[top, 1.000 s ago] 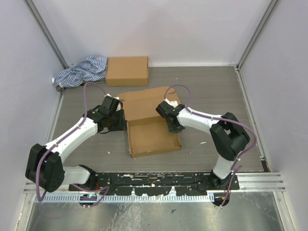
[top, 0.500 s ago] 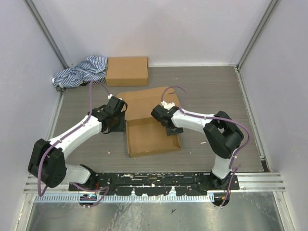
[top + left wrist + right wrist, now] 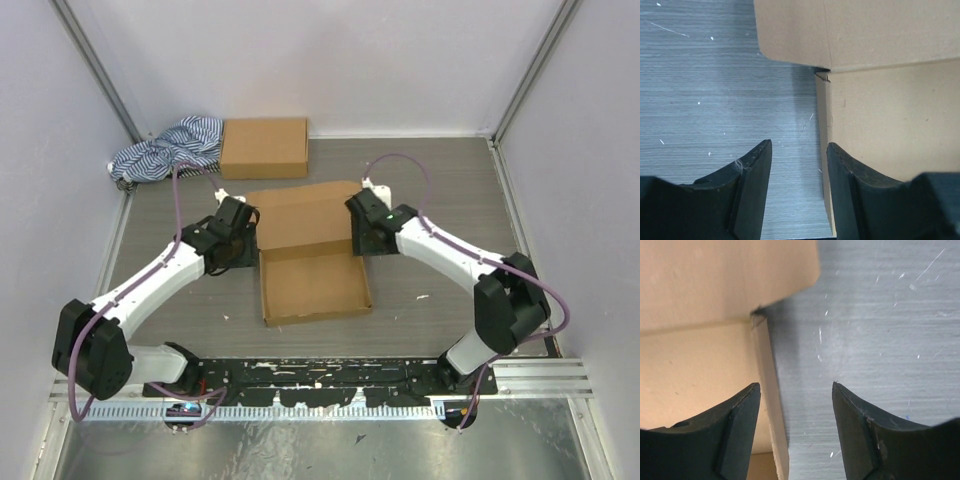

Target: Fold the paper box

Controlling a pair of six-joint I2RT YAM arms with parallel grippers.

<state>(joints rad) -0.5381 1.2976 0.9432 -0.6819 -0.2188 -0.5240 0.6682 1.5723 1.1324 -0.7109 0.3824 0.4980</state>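
Observation:
Next, my left gripper reaches the lid flap (image 3: pixel 303 215) and grips its side edge (image 3: pixel 252 208), so the flap's hinge and far edge stay free to fold the box.
The paper box (image 3: pixel 315 288) lies in the middle of the table as a shallow open tray, its lid flap (image 3: pixel 303 215) spread flat behind it. My left gripper (image 3: pixel 243 243) is at the tray's back left corner. In the left wrist view it (image 3: pixel 800 145) is open, and the box's left wall (image 3: pixel 823 150) stands just inside the right finger (image 3: pixel 850 185). My right gripper (image 3: pixel 366 240) is at the back right corner. It (image 3: pixel 796 385) is open astride the right wall (image 3: pixel 771 395), touching nothing that I can see.
A compact brown cardboard box (image 3: pixel 264 147) sits at the back left with a blue-and-white striped cloth (image 3: pixel 165 150) beside it. White enclosure walls close in the grey table (image 3: pixel 450 200) on three sides.
My right gripper has opened and moved from over the tray's right side back to its rear right corner. The left gripper has opened a little wider and stayed by the left wall.

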